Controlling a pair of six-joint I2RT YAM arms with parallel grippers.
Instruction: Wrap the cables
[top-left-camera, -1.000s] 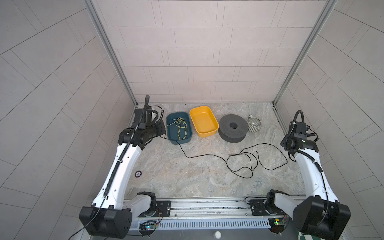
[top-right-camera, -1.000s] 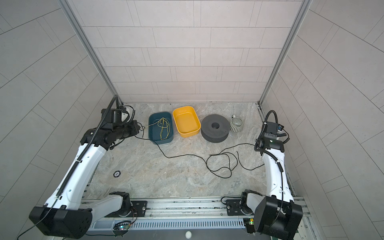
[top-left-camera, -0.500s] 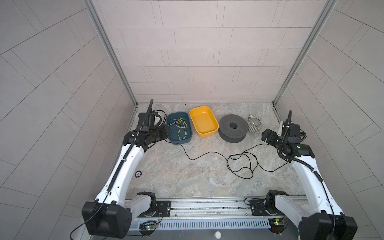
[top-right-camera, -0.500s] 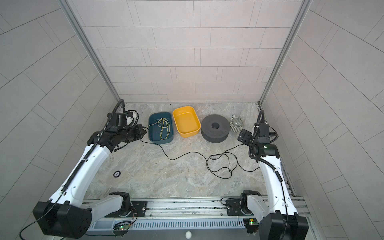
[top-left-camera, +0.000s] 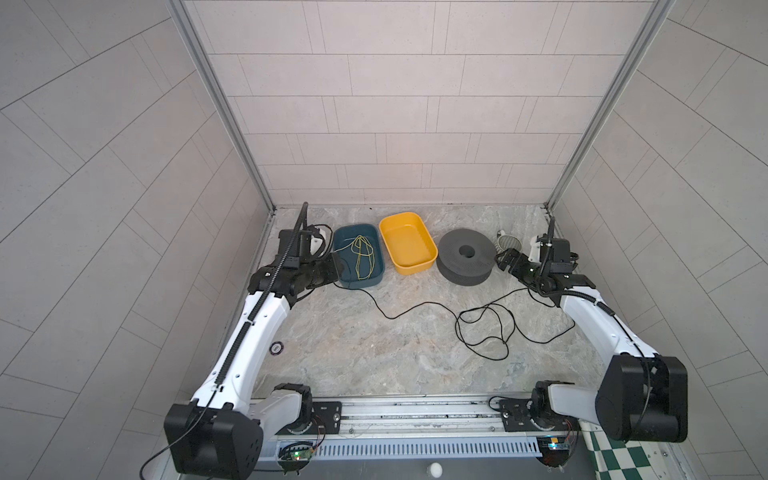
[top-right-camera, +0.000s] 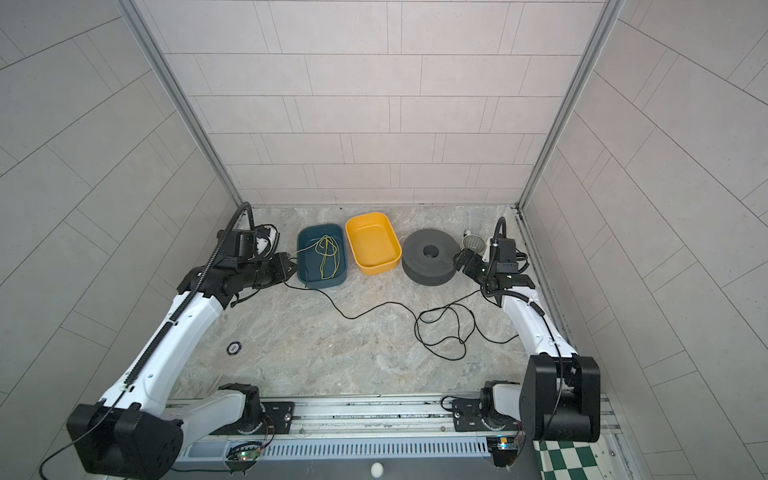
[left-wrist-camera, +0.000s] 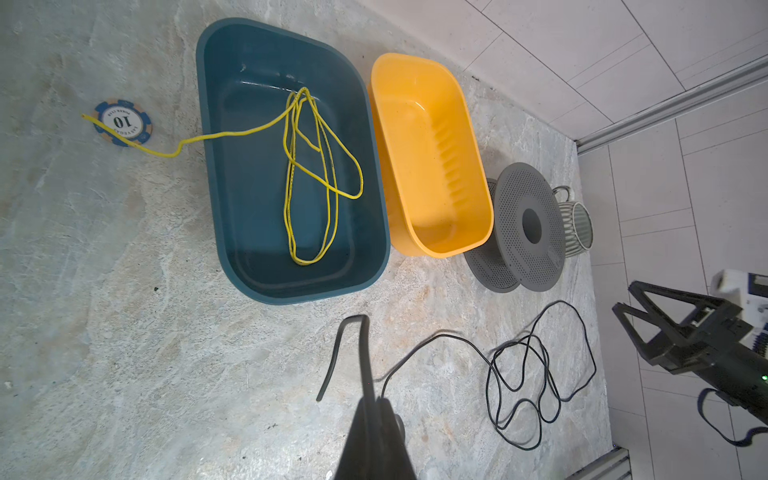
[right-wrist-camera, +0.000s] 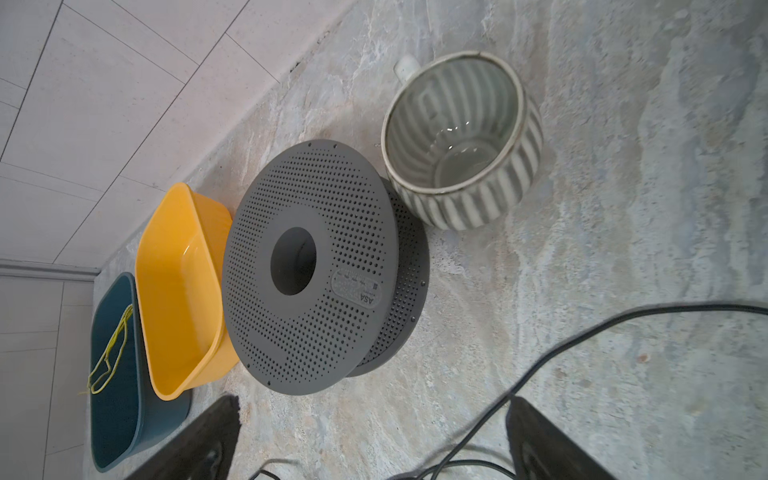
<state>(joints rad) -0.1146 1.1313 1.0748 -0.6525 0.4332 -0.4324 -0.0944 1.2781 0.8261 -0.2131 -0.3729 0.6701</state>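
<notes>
My right gripper is to grab the grey spool (top-left-camera: 457, 270) by its exposed rim and set it upright, so the spool's core stays free for wrapping cable.
The cable (top-left-camera: 482, 328) (top-right-camera: 440, 328) is a thin black wire lying on the marble floor in loose loops right of centre, with a strand running left. My left gripper (top-left-camera: 334, 266) (top-right-camera: 286, 266) (left-wrist-camera: 374, 409) sits beside the blue bin and is shut on the cable's end, which sticks out past the jaws as a bent stub. My right gripper (top-left-camera: 505, 259) (top-right-camera: 463, 259) (right-wrist-camera: 374, 419) stands open just right of the grey spool (top-left-camera: 457, 270) (right-wrist-camera: 311, 332). In the right wrist view the cable (right-wrist-camera: 582, 336) crosses the floor between its spread fingers, ungripped.
A blue bin (top-left-camera: 361, 284) (left-wrist-camera: 232, 174) holds a yellow-green cord; a yellow bin (top-left-camera: 409, 268) stands next to it. A striped mug (top-left-camera: 508, 241) (right-wrist-camera: 478, 208) is behind the right gripper. One poker chip (top-left-camera: 277, 347) lies front left, another (left-wrist-camera: 122, 122) beside the blue bin.
My right arm swung from the right wall leftward to the spool, and its jaws opened wider. My left gripper shifted slightly toward the blue bin, still shut on the cable.
</notes>
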